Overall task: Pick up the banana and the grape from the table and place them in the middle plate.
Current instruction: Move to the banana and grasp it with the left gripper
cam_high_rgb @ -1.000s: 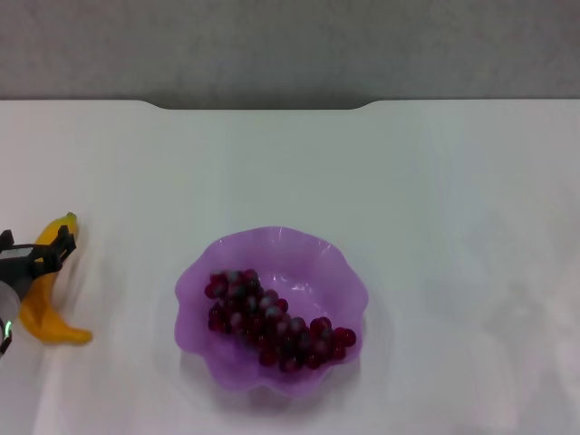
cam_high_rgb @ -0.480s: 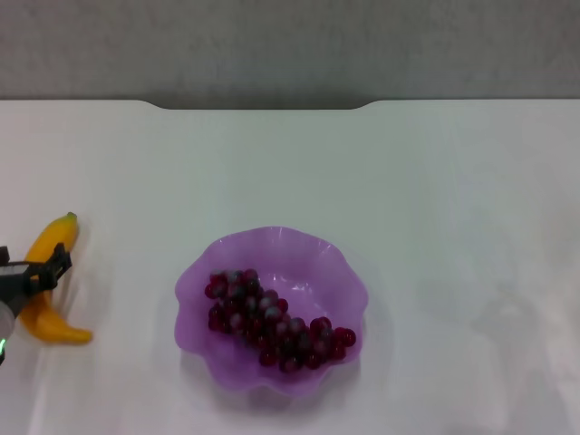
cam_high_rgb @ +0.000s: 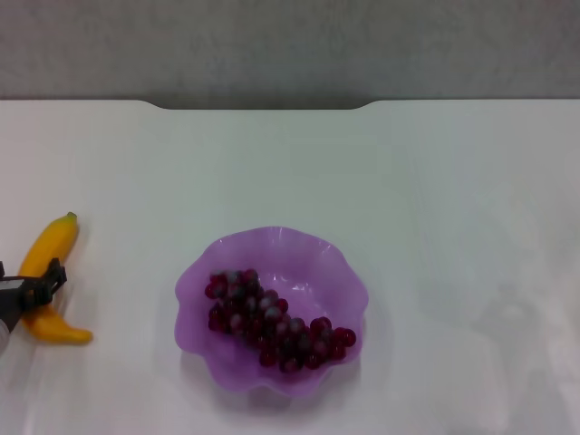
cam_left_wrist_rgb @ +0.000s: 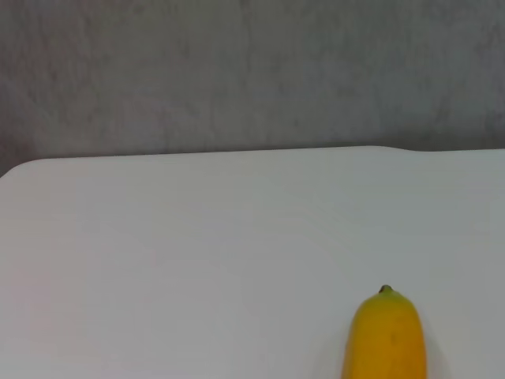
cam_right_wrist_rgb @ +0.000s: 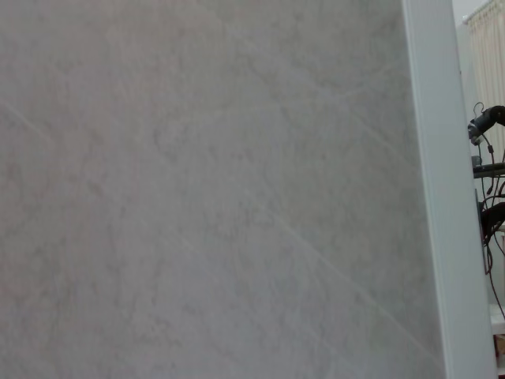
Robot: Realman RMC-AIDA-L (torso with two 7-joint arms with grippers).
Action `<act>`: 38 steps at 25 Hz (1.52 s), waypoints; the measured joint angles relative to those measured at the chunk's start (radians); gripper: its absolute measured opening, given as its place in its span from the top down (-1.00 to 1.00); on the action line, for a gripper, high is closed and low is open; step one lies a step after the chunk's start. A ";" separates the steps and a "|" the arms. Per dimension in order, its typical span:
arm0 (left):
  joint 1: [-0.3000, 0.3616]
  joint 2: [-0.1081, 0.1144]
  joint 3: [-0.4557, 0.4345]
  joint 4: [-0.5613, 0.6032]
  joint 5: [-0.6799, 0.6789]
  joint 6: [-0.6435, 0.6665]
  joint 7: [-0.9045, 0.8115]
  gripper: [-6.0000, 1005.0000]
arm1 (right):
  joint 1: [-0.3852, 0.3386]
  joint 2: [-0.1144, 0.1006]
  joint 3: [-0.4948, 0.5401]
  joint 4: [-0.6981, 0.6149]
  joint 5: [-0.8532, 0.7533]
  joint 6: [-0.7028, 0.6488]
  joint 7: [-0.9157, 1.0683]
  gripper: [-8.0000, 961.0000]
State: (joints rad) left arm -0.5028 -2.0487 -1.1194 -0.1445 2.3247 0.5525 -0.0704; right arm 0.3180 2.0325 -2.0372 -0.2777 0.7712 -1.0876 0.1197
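My left gripper closes now, which would catch the banana, since my fingertips sit low around the banana's middle (cam_high_rgb: 38, 270).
The banana (cam_high_rgb: 53, 243) lies on the white table (cam_high_rgb: 408, 181) at the far left, stem end pointing away from me. Its tip also shows in the left wrist view (cam_left_wrist_rgb: 387, 335). My left gripper (cam_high_rgb: 29, 283) hangs open over the banana's near half, with a dark finger on each side of it. The bunch of dark red grapes (cam_high_rgb: 272, 324) lies inside the purple scalloped middle plate (cam_high_rgb: 272, 236) at the centre front. My right gripper is out of view; its wrist camera shows mostly a grey wall.
The table's far edge has a notch (cam_high_rgb: 263, 106) with a grey wall behind it. White tabletop stretches to the right of the plate (cam_high_rgb: 471, 272) and behind it.
My left gripper has slid along the banana toward me, from about its middle to its near half. The banana, grapes and plate have not moved.
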 joint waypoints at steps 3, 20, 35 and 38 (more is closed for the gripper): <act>0.002 -0.001 0.001 0.000 0.000 -0.001 0.000 -0.72 | 0.000 0.000 0.000 0.000 0.000 0.000 0.000 0.98; 0.004 -0.001 0.001 -0.004 -0.003 -0.002 0.000 -0.70 | 0.002 0.000 0.000 0.000 0.000 0.000 0.001 0.98; 0.002 -0.001 0.001 -0.002 -0.001 -0.002 0.000 0.05 | 0.004 -0.003 0.000 0.000 0.002 0.023 0.003 0.98; 0.001 -0.001 0.001 -0.001 -0.001 -0.002 0.000 0.05 | 0.006 -0.003 0.000 0.000 0.002 0.026 0.003 0.98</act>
State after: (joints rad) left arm -0.5013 -2.0493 -1.1183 -0.1459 2.3240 0.5507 -0.0705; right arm 0.3236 2.0294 -2.0371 -0.2776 0.7736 -1.0618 0.1227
